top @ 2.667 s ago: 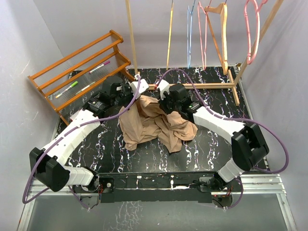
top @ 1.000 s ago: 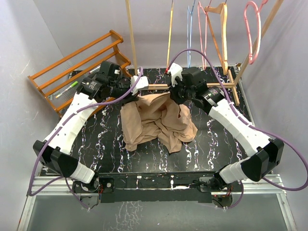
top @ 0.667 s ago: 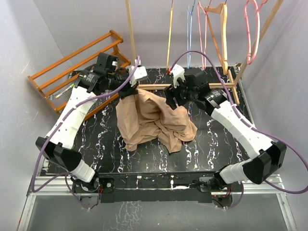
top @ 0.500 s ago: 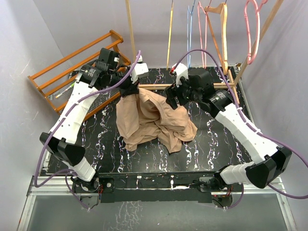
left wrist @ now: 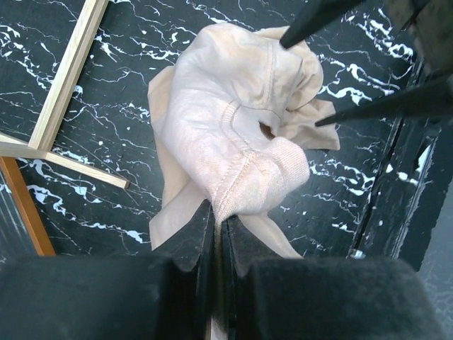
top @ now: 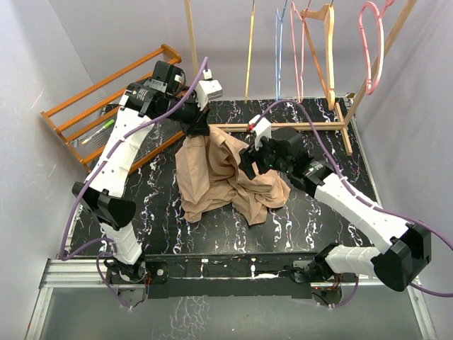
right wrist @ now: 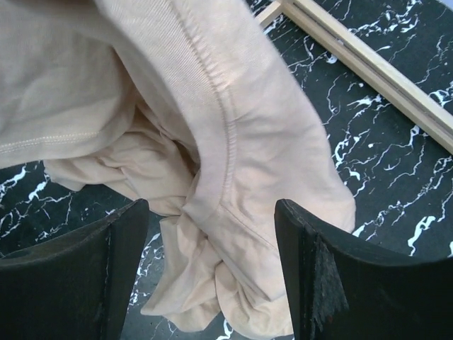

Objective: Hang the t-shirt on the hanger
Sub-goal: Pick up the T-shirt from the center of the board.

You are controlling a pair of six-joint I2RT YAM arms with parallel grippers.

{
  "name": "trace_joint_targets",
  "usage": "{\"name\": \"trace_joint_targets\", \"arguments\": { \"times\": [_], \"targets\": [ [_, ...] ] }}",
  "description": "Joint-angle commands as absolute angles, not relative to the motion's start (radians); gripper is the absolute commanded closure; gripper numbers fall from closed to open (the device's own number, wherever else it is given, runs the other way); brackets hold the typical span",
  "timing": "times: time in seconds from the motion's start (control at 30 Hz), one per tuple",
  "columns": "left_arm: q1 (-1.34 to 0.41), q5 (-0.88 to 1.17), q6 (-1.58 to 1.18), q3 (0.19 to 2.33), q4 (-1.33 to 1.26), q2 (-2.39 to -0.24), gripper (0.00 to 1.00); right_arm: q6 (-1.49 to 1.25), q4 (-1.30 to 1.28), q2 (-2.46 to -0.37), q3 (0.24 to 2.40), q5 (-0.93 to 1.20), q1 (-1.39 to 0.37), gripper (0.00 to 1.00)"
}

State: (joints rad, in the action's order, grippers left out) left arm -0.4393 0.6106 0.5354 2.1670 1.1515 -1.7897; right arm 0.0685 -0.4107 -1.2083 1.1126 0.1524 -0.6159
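Observation:
I should next grab the t-shirt with my right gripper by the stitched edge at the straddled fold (right wrist: 211,201) to spread the t-shirt's opening for the hanger.
The tan t-shirt (top: 225,178) lies bunched on the black marbled table, with one edge pulled up at the back. My left gripper (top: 200,128) is shut on that raised edge. In the left wrist view the t-shirt (left wrist: 233,134) hangs down from the left gripper (left wrist: 218,214) toward the table. My right gripper (top: 250,160) hovers open over the right side of the heap. In the right wrist view the right gripper (right wrist: 212,227) straddles a fold of the t-shirt (right wrist: 233,127) without pinching it. The mustard-yellow hanger (top: 250,51) hangs edge-on from the rail at the back.
An orange wooden rack (top: 106,92) holding pens stands at the back left. A light wooden frame (top: 297,127) rests on the table at the back. Blue (top: 279,42) and pink (top: 370,42) hangers and a thick wooden hanger (top: 328,49) hang from it.
My right gripper has opened, let go of the t-shirt and risen. My left gripper has carried its edge of the t-shirt higher and to the right.

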Motion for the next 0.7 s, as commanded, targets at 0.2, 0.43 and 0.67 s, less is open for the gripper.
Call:
{"name": "trace_joint_targets", "arguments": {
  "times": [0.2,0.43,0.67],
  "targets": [
    [-0.417,0.668,0.327,2.193,1.091,-1.772,1.00,0.073,-0.066,-1.223,0.947,-0.027,-0.725,0.28],
    [-0.392,0.752,0.272,2.200,1.092,-1.789,1.00,0.064,0.101,-1.298,0.842,-0.197,-0.801,0.32],
    [-0.349,0.805,0.286,2.151,1.118,-1.767,1.00,0.094,0.149,-1.338,0.832,-0.358,-0.802,0.65]
  ]
}}
